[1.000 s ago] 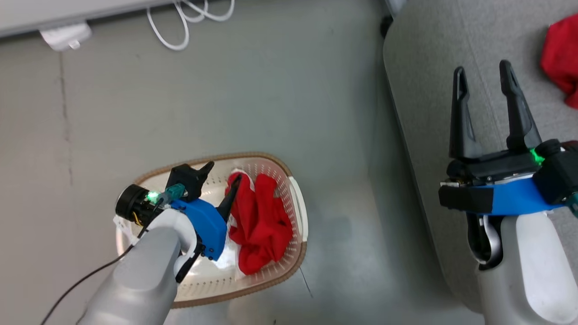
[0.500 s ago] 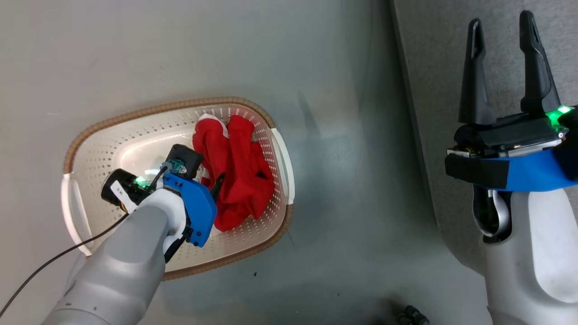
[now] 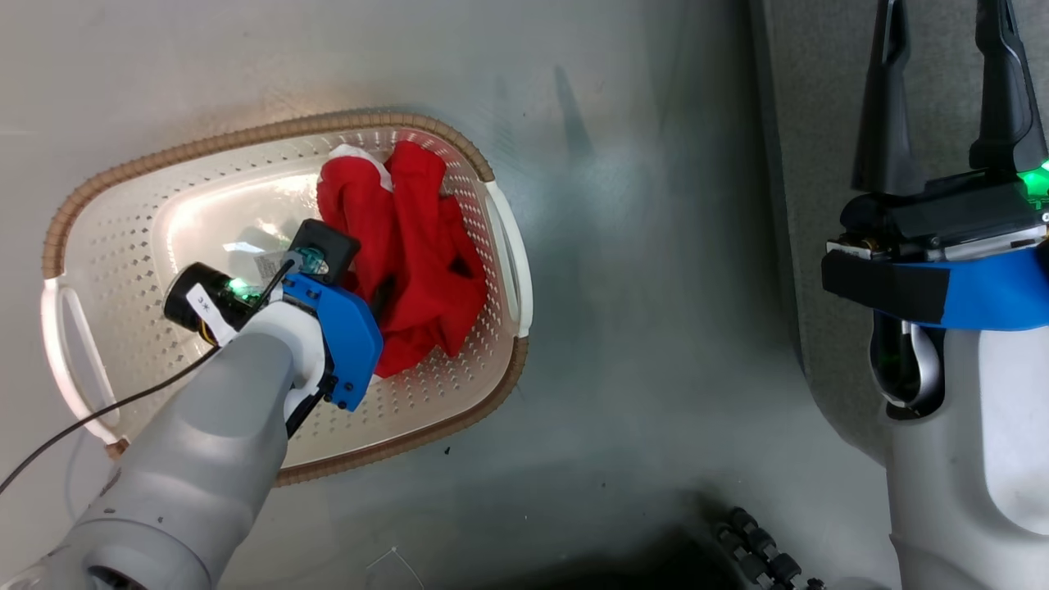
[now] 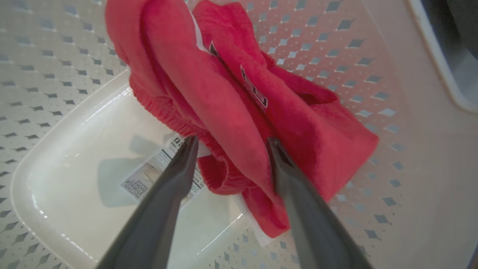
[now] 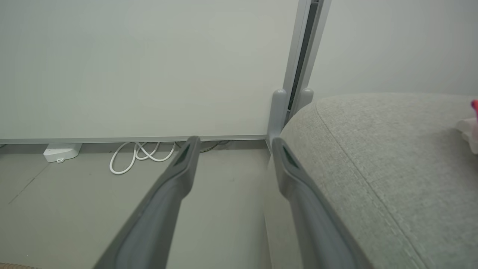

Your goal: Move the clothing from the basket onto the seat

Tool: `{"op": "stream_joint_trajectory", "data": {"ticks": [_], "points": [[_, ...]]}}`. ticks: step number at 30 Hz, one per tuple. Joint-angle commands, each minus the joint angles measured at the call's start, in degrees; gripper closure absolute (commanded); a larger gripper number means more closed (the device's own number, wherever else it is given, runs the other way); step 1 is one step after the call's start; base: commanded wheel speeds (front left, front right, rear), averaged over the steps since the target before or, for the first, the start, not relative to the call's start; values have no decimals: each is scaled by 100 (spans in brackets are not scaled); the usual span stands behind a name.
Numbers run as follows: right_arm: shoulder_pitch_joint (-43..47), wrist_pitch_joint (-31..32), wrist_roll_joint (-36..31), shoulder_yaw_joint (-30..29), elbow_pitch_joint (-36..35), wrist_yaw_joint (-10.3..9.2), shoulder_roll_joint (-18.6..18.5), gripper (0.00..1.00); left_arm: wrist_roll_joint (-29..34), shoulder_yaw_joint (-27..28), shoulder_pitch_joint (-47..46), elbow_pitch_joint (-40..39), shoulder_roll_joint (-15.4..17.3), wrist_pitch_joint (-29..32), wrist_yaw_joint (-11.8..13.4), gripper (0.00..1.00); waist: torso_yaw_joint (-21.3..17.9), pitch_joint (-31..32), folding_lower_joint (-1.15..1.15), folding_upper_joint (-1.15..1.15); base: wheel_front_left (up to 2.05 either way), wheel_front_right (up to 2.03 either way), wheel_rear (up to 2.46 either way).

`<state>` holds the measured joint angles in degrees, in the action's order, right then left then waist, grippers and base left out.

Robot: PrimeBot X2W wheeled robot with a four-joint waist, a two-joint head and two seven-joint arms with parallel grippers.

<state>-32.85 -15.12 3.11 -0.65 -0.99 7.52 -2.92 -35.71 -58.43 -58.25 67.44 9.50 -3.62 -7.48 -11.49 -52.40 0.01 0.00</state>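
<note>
I will lift the red clothing out of the basket next, with my left gripper holding its upper fold (image 3: 359,211).
The cream basket (image 3: 246,135) with a brown rim stands on the floor at the left of the head view. Crumpled red clothing (image 3: 418,238) with white trim lies in its right half. My left gripper (image 3: 373,287) reaches down into the basket. In the left wrist view it (image 4: 231,144) is open, and its two fingers straddle a fold of the clothing (image 4: 231,93), which bears a small logo, against the perforated basket wall (image 4: 354,56). My right gripper (image 3: 942,49) is open and empty over the edge of the grey seat (image 3: 819,123). The right wrist view has the right gripper (image 5: 235,142) beside the seat (image 5: 373,149).
A paper label (image 4: 160,175) is stuck to the basket floor. A white cable (image 5: 138,157) and a white adapter (image 5: 61,151) lie at the foot of the wall. A bit of red and white cloth (image 5: 472,123) lies on the seat at the far right edge.
The head camera has tilted, so the whole picture has shifted. My left gripper has gone deeper into the basket and now straddles the clothing. Both grippers have stayed open.
</note>
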Motion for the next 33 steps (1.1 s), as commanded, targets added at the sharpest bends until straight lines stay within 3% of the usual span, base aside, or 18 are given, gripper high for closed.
{"op": "stream_joint_trajectory", "data": {"ticks": [1, 8, 9, 10, 21, 33], "points": [[-94, -5, 28, -20, -48, -6, 5, 0, -44, -62, -113, 41, 20, -30, 2, 0, -22, -122, -1, 0, 0, 0, 0], [-67, -5, -28, -102, -95, -6, 6, 0, -244, -378, -266, 59, -70, -95, 1, 0, 33, -317, -1, 0, 0, 0, 0], [-68, -6, -39, -113, -103, -5, 5, 0, -262, -427, -277, 48, -71, -89, 1, 19, 44, -328, -1, 0, 0, 0, 0], [-69, -5, -50, -122, -107, -6, 5, 0, -292, -467, -307, 2, -69, -168, 1, 100, 60, -340, -1, 0, 0, 0, 0], [-21, -5, -39, -131, 7, -6, 5, 0, -729, -838, -310, -178, -221, -608, 1, 100, 240, -105, -1, 0, 0, 0, 0], [294, -6, -118, -172, 243, -6, 5, 0, -1276, -961, -2, -618, -269, -1128, 1, 100, 552, 822, -1, 0, 0, 0, 0]]}}
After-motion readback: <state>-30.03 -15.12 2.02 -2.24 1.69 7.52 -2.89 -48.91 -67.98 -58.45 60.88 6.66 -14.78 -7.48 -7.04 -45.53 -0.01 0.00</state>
